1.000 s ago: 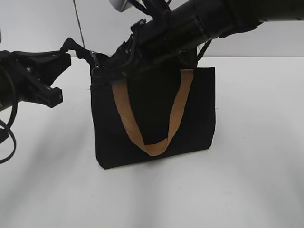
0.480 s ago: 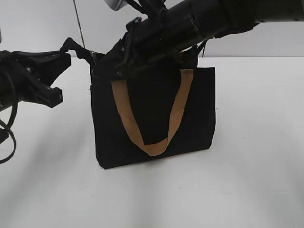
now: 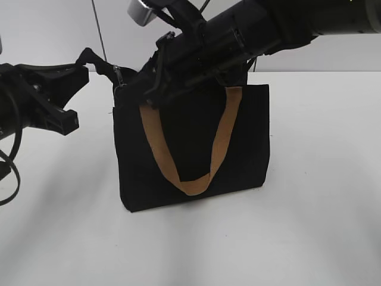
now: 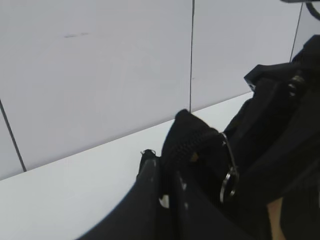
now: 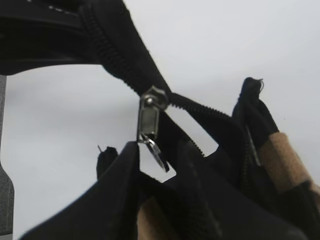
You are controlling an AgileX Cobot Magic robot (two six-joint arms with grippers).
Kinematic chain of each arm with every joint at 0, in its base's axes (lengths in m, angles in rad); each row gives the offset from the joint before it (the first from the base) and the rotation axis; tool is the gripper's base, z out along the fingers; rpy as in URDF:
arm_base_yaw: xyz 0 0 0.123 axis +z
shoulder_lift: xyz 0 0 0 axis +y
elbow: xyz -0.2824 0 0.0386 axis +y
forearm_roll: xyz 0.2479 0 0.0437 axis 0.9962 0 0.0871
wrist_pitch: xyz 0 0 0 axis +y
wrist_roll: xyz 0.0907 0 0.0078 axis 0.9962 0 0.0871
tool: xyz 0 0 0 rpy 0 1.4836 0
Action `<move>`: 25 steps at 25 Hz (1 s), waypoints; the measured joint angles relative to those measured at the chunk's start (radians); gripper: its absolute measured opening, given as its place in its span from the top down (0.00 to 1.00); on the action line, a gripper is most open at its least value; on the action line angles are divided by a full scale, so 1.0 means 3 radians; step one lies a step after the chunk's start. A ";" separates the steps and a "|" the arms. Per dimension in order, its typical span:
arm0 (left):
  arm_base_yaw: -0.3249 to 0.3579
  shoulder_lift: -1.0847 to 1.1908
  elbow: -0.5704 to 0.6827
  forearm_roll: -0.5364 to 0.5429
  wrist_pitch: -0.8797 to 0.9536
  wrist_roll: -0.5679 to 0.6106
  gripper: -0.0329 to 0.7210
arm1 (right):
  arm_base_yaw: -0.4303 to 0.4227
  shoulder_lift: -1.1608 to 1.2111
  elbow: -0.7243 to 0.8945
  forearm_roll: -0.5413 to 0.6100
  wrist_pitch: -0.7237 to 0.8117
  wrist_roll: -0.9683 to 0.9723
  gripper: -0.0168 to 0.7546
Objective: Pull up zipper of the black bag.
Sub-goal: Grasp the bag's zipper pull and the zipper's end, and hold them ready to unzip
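Next, my right gripper grabs the silver slider (image 5: 150,107) by its hanging pull tab (image 5: 159,156), to pull up the zipper.
The black bag (image 3: 190,137) stands upright mid-table with a tan strap handle (image 3: 220,140) hanging in a U on its front. The zipper's silver slider (image 3: 119,75) sits at the bag's top left end. My left gripper (image 3: 83,61) is shut on the bag's black fabric end tab and holds it out to the left; the left wrist view shows its fingers (image 4: 150,175) pinching that fabric. My right gripper (image 3: 152,95) reaches across the bag's top. In the right wrist view it (image 5: 157,152) is open, and the slider (image 5: 150,107) and its hanging pull tab (image 5: 159,156) lie between the fingertips, ungripped.
The white table (image 3: 321,196) spreads all round the bag. A grey panelled wall (image 3: 47,30) stands behind it. My right arm (image 3: 268,27) covers the bag's top edge. A silver ring (image 4: 228,180) hangs on the bag near my left fingers.
My right gripper has moved slightly down at the slider and partly closed. The slider stays at the left end. The left gripper and the bag have not moved.
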 joint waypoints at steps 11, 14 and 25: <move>0.0000 0.0000 0.0000 0.0000 0.0003 -0.0001 0.93 | 0.0001 -0.0025 0.0000 -0.0065 0.0063 0.0007 0.95; 0.0000 0.0000 0.0000 0.0000 0.0025 -0.0001 0.93 | 0.0001 -0.0068 0.0000 -0.0167 0.0060 0.0081 0.98; 0.0000 0.0000 0.0000 -0.0095 0.0592 -0.0001 0.94 | 0.0001 -0.0187 0.0000 -0.0334 0.0064 0.0360 0.98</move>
